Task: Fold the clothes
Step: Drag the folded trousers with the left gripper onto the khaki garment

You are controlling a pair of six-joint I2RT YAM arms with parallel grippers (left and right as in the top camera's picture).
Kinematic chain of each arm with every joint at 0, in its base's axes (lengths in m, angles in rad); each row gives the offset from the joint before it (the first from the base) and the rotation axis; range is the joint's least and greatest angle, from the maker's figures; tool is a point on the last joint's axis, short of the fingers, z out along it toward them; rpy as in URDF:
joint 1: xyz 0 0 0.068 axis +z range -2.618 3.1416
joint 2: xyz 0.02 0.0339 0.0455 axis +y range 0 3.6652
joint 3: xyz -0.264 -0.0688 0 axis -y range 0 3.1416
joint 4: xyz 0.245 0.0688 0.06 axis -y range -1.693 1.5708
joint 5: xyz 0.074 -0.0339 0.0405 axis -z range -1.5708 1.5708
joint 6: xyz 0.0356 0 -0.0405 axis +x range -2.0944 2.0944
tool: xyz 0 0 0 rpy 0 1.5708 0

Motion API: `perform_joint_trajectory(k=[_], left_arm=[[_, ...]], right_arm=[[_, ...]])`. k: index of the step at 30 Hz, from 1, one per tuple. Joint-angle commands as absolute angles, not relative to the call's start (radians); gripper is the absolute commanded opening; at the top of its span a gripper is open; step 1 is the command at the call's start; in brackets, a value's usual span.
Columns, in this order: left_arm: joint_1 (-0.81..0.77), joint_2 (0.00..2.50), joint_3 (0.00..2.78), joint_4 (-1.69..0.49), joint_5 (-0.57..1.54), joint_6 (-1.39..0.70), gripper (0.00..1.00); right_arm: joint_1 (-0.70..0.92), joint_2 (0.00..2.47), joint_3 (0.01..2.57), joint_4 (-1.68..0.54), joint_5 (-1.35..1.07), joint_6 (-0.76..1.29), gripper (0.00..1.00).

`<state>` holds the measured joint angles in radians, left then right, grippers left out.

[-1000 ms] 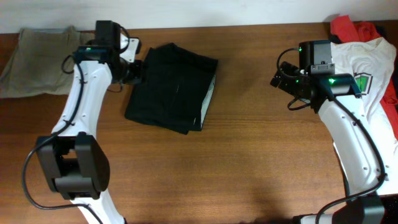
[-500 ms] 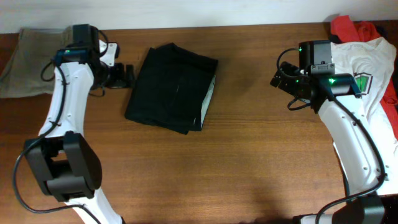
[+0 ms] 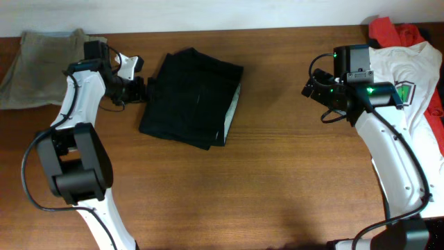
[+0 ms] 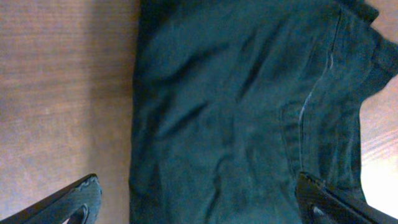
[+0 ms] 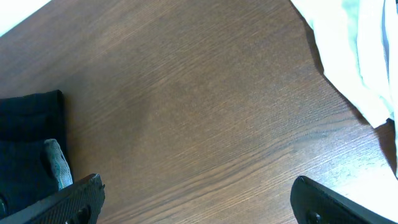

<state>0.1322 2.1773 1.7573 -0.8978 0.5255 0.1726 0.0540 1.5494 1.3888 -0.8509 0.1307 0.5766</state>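
Note:
I will next pick up the folded black garment (image 3: 193, 97) with my left gripper by its edge that faces the khaki garment. I will stack it there still folded.
A folded black garment (image 3: 193, 97) lies on the wooden table at centre left; it fills the left wrist view (image 4: 242, 112). My left gripper (image 3: 144, 89) is open at the garment's left edge, its fingertips (image 4: 199, 202) spread wide over the cloth. My right gripper (image 3: 313, 89) is open and empty above bare wood (image 5: 196, 199), to the right of the garment. A white printed shirt (image 3: 409, 76) lies at the far right; its edge shows in the right wrist view (image 5: 357, 56).
A folded khaki garment (image 3: 38, 66) lies at the far left back. A red garment (image 3: 395, 31) lies at the back right corner, under the white shirt. The black garment's corner shows in the right wrist view (image 5: 28, 149).
My left arm moved down toward the black garment's left edge, shifting only slightly sideways. The right arm has not moved.

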Motion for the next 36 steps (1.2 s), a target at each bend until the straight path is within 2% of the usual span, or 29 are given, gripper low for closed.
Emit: perform_joint_trajectory(k=[1,11,13,14,15,16,17,22,26,30,36], left_arm=[[0.118,2.228,1.755,-0.857,0.561,0.196,0.99],[0.078,2.341,1.755,-0.778,0.555,0.196,0.98],[0.076,2.341,1.755,-0.781,0.555,0.196,0.67],[0.076,2.341,1.755,-0.778,0.555,0.196,0.39],[0.076,2.341,1.755,-0.780,0.554,0.196,0.21],[0.076,2.341,1.755,-0.786,0.554,0.196,0.09],[0.076,2.341,1.757,-0.786,0.554,0.196,0.03],[0.087,2.341,1.849,-0.904,0.439,0.196,0.01],[0.116,2.341,2.086,-1.111,0.288,0.196,0.01],[0.139,2.341,2.328,-1.265,0.226,0.196,0.01],[0.159,2.341,2.495,-1.264,0.117,0.184,0.01]], right_arm=[[0.052,1.549,1.388,-0.849,0.143,0.585,0.99],[0.052,1.549,1.388,-0.849,0.143,0.585,0.99],[0.052,1.549,1.388,-0.849,0.143,0.585,0.99],[0.052,1.549,1.388,-0.849,0.143,0.585,0.99],[0.052,1.549,1.388,-0.849,0.143,0.585,0.99],[0.052,1.549,1.388,-0.849,0.143,0.585,0.99],[0.052,1.549,1.388,-0.849,0.143,0.585,0.99],[0.052,1.549,1.388,-0.849,0.143,0.585,0.99],[0.052,1.549,1.388,-0.849,0.143,0.585,0.99],[0.052,1.549,1.388,-0.849,0.143,0.585,0.99],[0.052,1.549,1.388,-0.849,0.143,0.585,0.99]])
